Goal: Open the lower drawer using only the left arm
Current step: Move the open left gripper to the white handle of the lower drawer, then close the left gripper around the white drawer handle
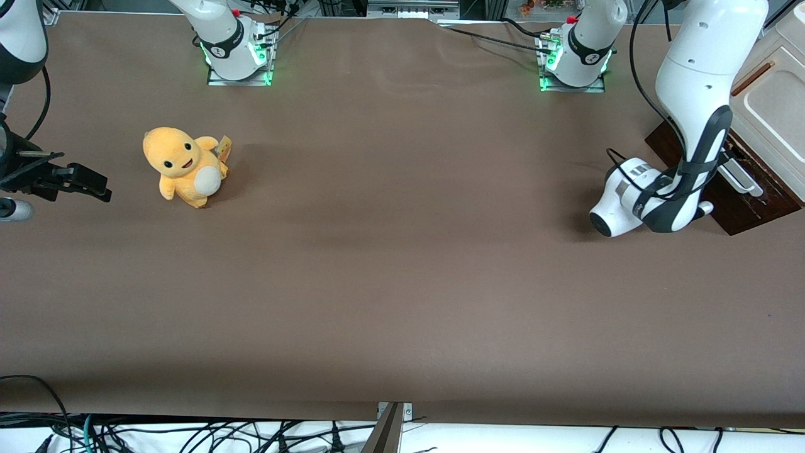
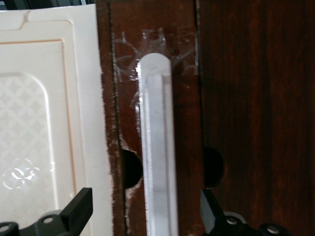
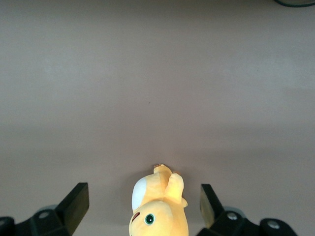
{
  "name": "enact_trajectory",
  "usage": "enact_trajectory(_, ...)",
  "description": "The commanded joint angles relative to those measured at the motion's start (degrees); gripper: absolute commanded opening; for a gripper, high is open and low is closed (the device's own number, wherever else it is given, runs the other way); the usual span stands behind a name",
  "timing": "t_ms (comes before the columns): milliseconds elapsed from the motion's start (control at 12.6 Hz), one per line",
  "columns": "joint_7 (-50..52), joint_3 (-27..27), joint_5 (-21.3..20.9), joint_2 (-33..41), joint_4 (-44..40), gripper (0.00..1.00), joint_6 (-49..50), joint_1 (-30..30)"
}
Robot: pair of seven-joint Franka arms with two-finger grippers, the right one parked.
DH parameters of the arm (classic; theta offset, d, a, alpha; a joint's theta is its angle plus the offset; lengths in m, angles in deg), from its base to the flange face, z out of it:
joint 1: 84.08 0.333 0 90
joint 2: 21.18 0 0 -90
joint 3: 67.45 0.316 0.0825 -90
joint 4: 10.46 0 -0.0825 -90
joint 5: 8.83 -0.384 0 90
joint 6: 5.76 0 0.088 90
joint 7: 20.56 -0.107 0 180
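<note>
To open the lower drawer, my left gripper should next grab the drawer front by its long white bar handle (image 1: 745, 179) (image 2: 157, 147).
The lower drawer's dark-brown front (image 1: 751, 211) lies at the working arm's end of the table, below the cream cabinet body (image 1: 777, 107). Its long white bar handle (image 1: 745, 179) runs along the front. The left arm (image 1: 692, 126) reaches down to it, and its wrist hides the gripper in the front view. In the left wrist view the gripper (image 2: 146, 214) is open, its two black fingers (image 2: 81, 206) standing either side of the white handle (image 2: 157, 147) without touching it. One finger is over the cream panel (image 2: 49, 123), the other over the dark wood (image 2: 246, 123).
A yellow plush toy (image 1: 185, 165) sits on the brown table cover (image 1: 402, 251) toward the parked arm's end. Two arm bases (image 1: 236, 44) stand along the table edge farthest from the front camera. Cables hang at the nearest edge.
</note>
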Motion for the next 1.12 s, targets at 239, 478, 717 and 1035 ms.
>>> enact_trajectory(239, 0.8, -0.3, -1.8, 0.5, 0.6, 0.55, -1.1, 1.7)
enact_trajectory(478, 0.8, -0.3, -1.8, 0.5, 0.4, 0.50, -2.0, 2.8)
enact_trajectory(717, 0.8, -0.3, -1.9, 0.6, 0.2, 0.34, -2.2, 2.8)
enact_trajectory(1035, 0.9, -0.3, -1.9, 0.7, -0.7, 0.19, -2.0, 2.9)
